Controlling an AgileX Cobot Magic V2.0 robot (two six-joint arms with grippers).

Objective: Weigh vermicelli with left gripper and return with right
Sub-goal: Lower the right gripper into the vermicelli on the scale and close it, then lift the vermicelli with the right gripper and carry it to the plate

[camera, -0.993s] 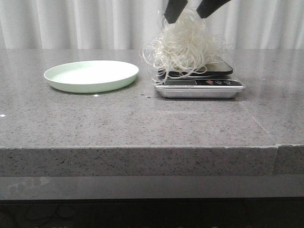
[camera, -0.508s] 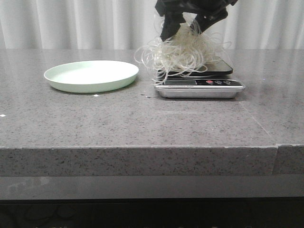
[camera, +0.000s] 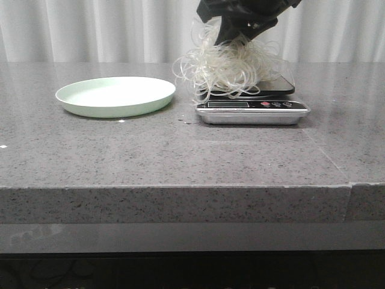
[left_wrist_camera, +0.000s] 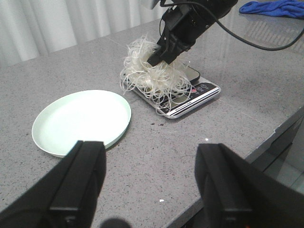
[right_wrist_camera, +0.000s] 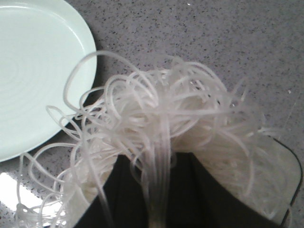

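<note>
The vermicelli sits over the scale, and it's too early to let go. My right gripper should keep holding the vermicelli (camera: pixel 231 66) from here and move it about 2 cm up and about 17 cm across, over the pale green plate (camera: pixel 115 95), before opening.
The vermicelli (camera: pixel 231 66) is a fluffy whitish mound of curly strands resting on the scale (camera: pixel 252 110), right of the pale green plate (camera: pixel 115 95). My right gripper (camera: pixel 237 33) comes down from above and is shut on the top of the mound; strands run pinched between its black fingers (right_wrist_camera: pixel 133 190). In the left wrist view, the left gripper (left_wrist_camera: pixel 152 180) hangs open and empty over bare counter, well short of the plate (left_wrist_camera: pixel 80 121) and the vermicelli (left_wrist_camera: pixel 152 78). It does not show in the front view.
The plate holds nothing. Loose loops of strands spill over the scale's left side toward the plate (right_wrist_camera: pixel 33 71). A blue cloth (left_wrist_camera: pixel 275 7) lies far back on the counter. The counter's front edge (camera: pixel 180 186) runs across below.
The right gripper's fingers stood apart above the mound, then came down into it and closed on its top. The strands have gathered up toward the fingers.
</note>
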